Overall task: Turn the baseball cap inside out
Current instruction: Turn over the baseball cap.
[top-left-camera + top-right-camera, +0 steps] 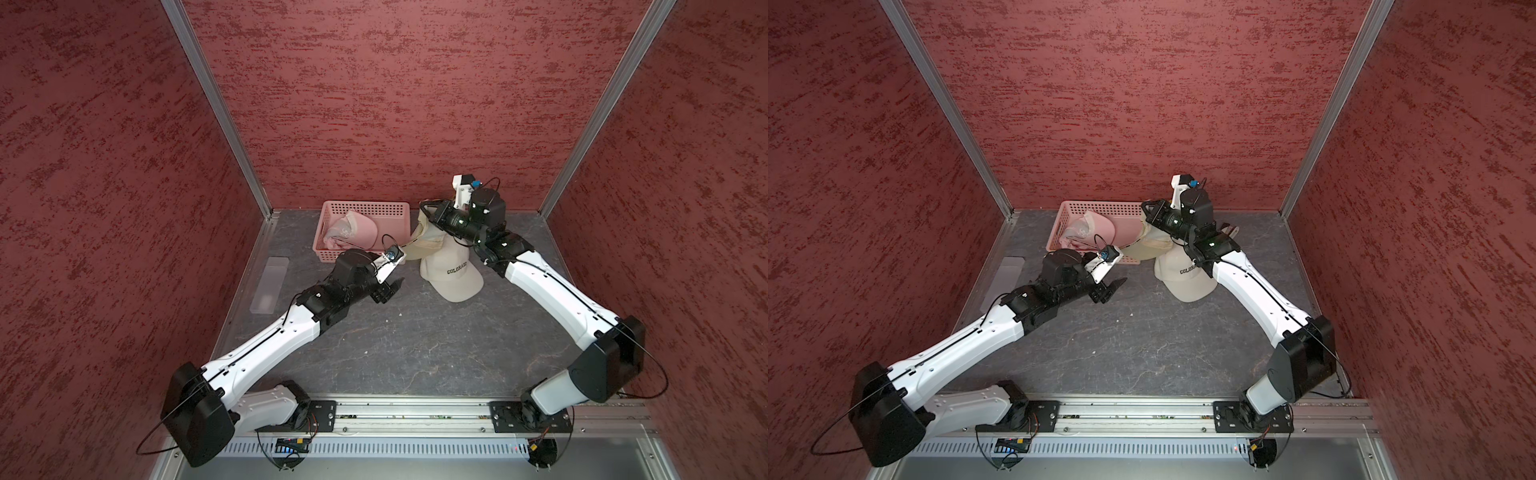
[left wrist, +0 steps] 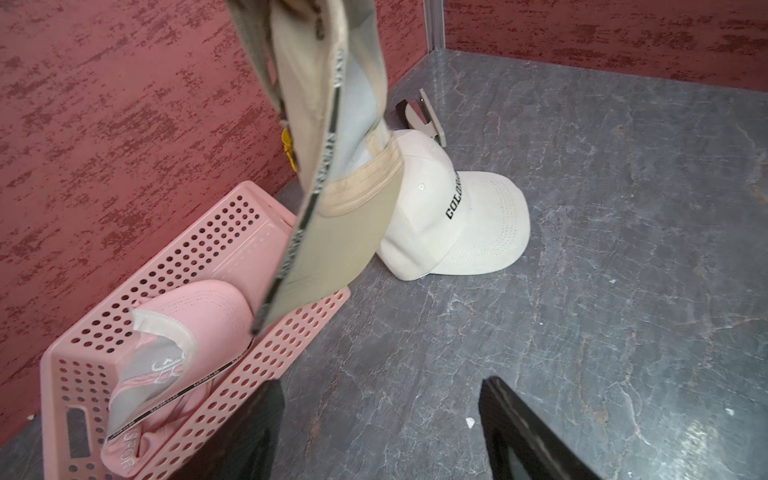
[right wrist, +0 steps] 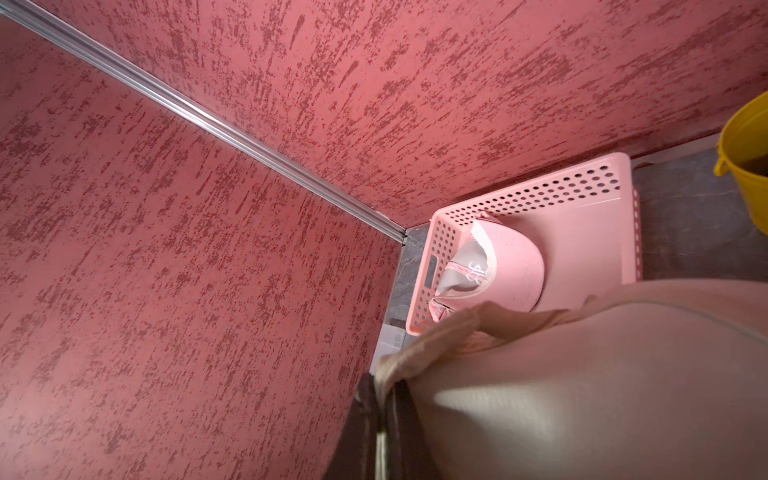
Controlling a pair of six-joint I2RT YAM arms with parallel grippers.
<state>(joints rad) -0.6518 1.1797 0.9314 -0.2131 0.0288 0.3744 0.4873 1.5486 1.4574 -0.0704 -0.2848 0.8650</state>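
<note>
I should grab the tan cap's printed seam tape edge beside the brim with my left gripper, so its top is free to turn inside out.
My right gripper (image 1: 426,210) is shut on the fabric edge of a tan baseball cap (image 1: 419,245) and holds it up beside the pink basket. In the right wrist view the jaws (image 3: 384,386) pinch a fold of the cap (image 3: 582,395). Seen from the left wrist, the cap (image 2: 332,232) hangs with its brim down, and grey lining and printed seam tape show. My left gripper (image 1: 390,289) is open and empty, well above the table in front of the basket and apart from the cap. Its fingertips (image 2: 492,380) frame bare table.
A cream cap lettered COLORADO (image 1: 453,274) sits on the table under the held cap. The pink perforated basket (image 1: 365,204) at the back holds a pink cap (image 1: 357,232). A yellow bucket (image 3: 748,166) stands by the back wall. A clear strip (image 1: 270,284) lies at the left.
</note>
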